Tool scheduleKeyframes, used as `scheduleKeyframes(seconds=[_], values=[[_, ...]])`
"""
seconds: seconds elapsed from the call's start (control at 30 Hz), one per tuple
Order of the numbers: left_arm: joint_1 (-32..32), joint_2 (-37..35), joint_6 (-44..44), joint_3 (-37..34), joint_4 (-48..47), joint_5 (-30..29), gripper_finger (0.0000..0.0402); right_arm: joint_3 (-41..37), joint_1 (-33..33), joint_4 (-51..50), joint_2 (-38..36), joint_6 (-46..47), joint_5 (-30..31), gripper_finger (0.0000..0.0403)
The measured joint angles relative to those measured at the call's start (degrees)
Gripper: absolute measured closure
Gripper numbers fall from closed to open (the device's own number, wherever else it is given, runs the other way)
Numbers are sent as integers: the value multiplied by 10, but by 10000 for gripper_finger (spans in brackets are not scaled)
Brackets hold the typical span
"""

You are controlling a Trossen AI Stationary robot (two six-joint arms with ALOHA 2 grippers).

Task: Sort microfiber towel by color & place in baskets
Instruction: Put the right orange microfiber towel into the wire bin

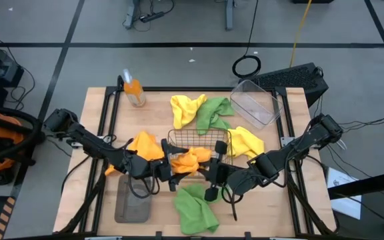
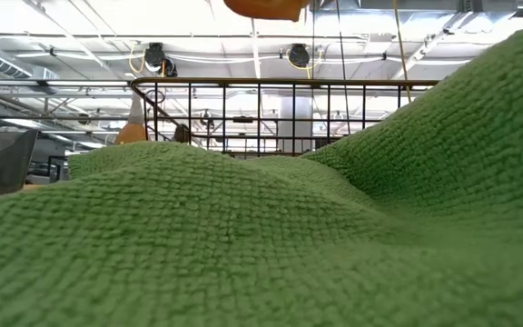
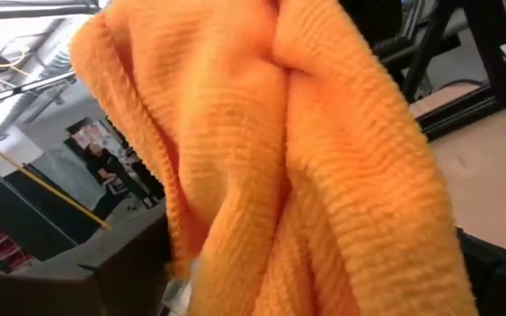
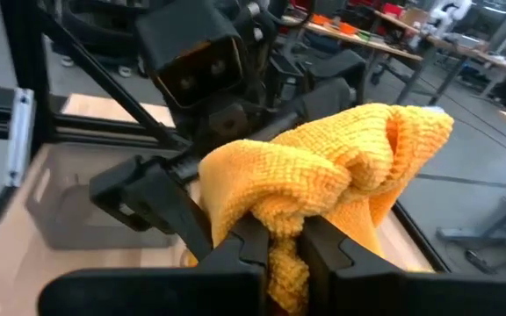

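Observation:
My left gripper grips the hanging orange towel by its bunched fold (image 1: 187,159) next, to sort it into the wire basket (image 1: 209,139).
An orange towel (image 1: 189,160) hangs bunched over the near rim of the dark wire-mesh basket (image 1: 199,141), between my two grippers. My right gripper (image 4: 284,254) is shut on it, reaching in from the table's right. My left gripper (image 1: 169,168) comes in from the left. Its fingers (image 4: 148,200) stand wide open around the towel's far side, and the towel (image 3: 271,158) fills its own wrist view. A second orange towel (image 1: 145,145) lies left of the basket. The clear tub (image 1: 257,103) stands at the back right and the grey tray (image 1: 132,200) at the front left. My right gripper pinches a bunched fold of the orange towel (image 4: 281,230) between its two fingers, coming nearly level from the table's right. The cloth swells out beyond the fingertips in several layers, lifted clear of the table. My left gripper: I cannot tell whether its open fingers touch the towel.
Yellow towels (image 1: 187,109) (image 1: 247,140) and a green one (image 1: 215,113) lie behind and beside the basket. Another green towel (image 1: 195,208) lies at the front, right before the low camera (image 2: 243,236). An orange bottle (image 1: 134,90) stands at the back left.

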Motion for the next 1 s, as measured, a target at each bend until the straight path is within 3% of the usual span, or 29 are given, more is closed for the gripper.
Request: scheduleKeyframes(seconds=[0.13, 0.23, 0.37, 0.57, 0.83, 1.0], values=[[2, 0, 8, 0, -11, 26, 80, 0, 0, -1, 0, -6, 0, 387], [2, 0, 25, 0, -11, 44, 130, 0, 0, 0, 0, -6, 0, 386], [2, 0, 29, 0, -11, 48, 224, 0, -1, 3, 3, -3, 1, 368], [2, 0, 33, 0, -13, 70, 377, 0, -3, -9, 11, 10, 3, 296], [1, -3, 29, 0, -26, 71, 355, 0, 18, -102, 8, 54, 12, 209], [1, -27, 0, 0, -56, 69, 370, 0, 42, -182, 8, 80, 70, 187]])
